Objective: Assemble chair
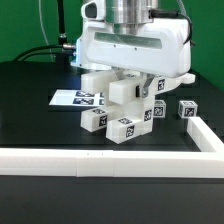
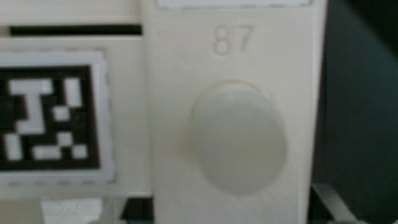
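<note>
The gripper is ready to let go and will open: the long white piece rests across the tagged blocks in the exterior view, so the piece would lie there.
The chair is in loose white tagged pieces on the black table. My gripper reaches down from above into the middle of them. In the wrist view a long white chair piece, embossed 87 with an oval hollow, fills the space between my fingertips, and the gripper is shut on it. Beside it another piece shows a black-and-white tag. Cube-like blocks lie in front and toward the exterior view's right. Whether the held piece touches the table is hidden.
The marker board lies flat at the exterior view's left behind the pieces. One more tagged block sits apart at the right. A long plain white rail runs along the front and turns up the right side.
</note>
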Available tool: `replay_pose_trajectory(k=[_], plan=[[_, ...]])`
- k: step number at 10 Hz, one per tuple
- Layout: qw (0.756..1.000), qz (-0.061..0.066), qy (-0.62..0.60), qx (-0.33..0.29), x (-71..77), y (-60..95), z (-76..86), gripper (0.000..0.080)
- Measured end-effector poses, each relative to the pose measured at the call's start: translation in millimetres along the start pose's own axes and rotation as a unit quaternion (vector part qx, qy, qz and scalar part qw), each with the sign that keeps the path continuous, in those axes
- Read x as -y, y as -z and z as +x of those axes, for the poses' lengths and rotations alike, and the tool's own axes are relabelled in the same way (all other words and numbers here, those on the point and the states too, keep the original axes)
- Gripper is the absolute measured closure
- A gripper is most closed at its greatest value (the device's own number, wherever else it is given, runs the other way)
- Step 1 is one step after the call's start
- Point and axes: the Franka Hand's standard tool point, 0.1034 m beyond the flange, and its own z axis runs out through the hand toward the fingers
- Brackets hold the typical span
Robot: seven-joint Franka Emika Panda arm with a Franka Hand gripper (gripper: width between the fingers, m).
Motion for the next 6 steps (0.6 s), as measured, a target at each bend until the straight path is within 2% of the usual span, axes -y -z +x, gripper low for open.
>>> replay_pose_trajectory(k=[3,6], plan=[[1.000,0.005,0.012,-0.008,3.9,0.4,6.0,0.0515],[1.000,0.004,0.024,-0.008,2.1,-0.5,7.6,0.0515]])
